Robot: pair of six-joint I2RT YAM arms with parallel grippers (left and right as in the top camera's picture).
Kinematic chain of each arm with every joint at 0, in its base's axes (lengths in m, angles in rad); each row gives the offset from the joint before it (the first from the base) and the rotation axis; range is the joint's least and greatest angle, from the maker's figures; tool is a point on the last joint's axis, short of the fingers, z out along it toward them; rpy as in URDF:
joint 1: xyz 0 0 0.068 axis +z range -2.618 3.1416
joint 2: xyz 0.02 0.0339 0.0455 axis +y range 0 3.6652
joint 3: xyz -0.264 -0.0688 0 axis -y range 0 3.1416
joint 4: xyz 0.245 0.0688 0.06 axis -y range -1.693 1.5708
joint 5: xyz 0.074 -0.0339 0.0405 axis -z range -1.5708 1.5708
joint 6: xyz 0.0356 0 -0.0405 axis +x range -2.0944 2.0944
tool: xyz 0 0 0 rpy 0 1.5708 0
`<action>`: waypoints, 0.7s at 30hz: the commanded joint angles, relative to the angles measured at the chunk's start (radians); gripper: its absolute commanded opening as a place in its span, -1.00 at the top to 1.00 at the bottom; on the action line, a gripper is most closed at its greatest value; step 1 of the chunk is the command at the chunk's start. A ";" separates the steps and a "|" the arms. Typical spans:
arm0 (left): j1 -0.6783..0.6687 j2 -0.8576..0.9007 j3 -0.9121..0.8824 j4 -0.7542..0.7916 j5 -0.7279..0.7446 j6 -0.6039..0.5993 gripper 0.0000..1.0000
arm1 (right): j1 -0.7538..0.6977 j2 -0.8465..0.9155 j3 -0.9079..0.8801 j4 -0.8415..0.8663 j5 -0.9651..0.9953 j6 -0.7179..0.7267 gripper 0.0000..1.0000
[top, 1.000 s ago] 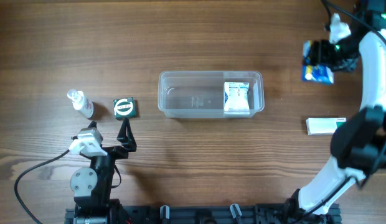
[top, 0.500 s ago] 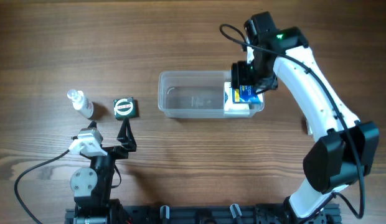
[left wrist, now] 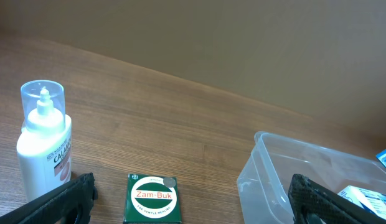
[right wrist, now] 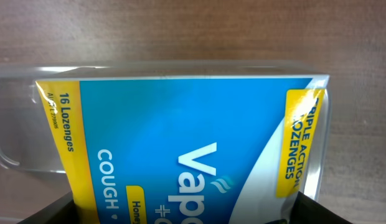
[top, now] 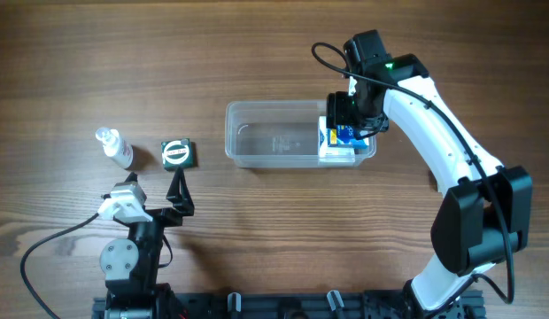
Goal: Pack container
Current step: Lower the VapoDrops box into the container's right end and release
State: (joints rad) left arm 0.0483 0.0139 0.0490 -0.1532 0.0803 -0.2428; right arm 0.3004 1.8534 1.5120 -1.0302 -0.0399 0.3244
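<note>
My right gripper will open, because the lozenge packet (top: 344,135) (right wrist: 180,137) is within the container's rim and would settle inside if I let it go.
The clear plastic container (top: 270,133) lies at the table's middle, with a white box (top: 336,151) in its right end. My right gripper (top: 349,117) is shut on a blue and yellow lozenge packet (top: 344,135) and holds it over that right end. In the right wrist view the packet (right wrist: 180,137) fills the frame between the fingers (right wrist: 180,214), with the container's rim (right wrist: 18,71) behind it. My left gripper (top: 177,193) is open and empty, just in front of a green Zam-Buk box (top: 177,154). The left wrist view shows this box (left wrist: 151,198) between the open fingers (left wrist: 193,211) and the container (left wrist: 274,180) to the right.
A small white lotion bottle (top: 115,148) stands left of the green box; it also shows in the left wrist view (left wrist: 45,149). The right arm (top: 452,151) stretches over the table's right side.
My right arm swung from the far right edge to the container, carrying the lozenge packet, and now holds it over the right end. The left arm has not moved.
</note>
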 commanded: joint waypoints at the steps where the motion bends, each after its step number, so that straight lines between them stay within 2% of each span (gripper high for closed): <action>1: 0.006 -0.007 -0.007 0.003 0.008 -0.004 -0.99 | 0.002 0.006 -0.002 0.020 0.017 -0.010 -0.52; 13: 0.006 -0.007 -0.007 0.003 0.008 -0.004 -1.00 | 0.002 0.006 -0.034 -0.002 0.017 -0.037 -0.55; 16: 0.006 -0.007 -0.007 0.003 0.008 -0.004 -0.99 | 0.002 0.008 -0.034 0.021 0.017 -0.037 -0.65; 21: 0.006 -0.007 -0.007 0.003 0.008 -0.004 -0.99 | 0.002 0.008 -0.034 0.018 0.016 -0.037 -0.65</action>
State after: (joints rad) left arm 0.0483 0.0139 0.0490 -0.1532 0.0807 -0.2424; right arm 0.3004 1.8534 1.4849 -1.0115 -0.0360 0.2970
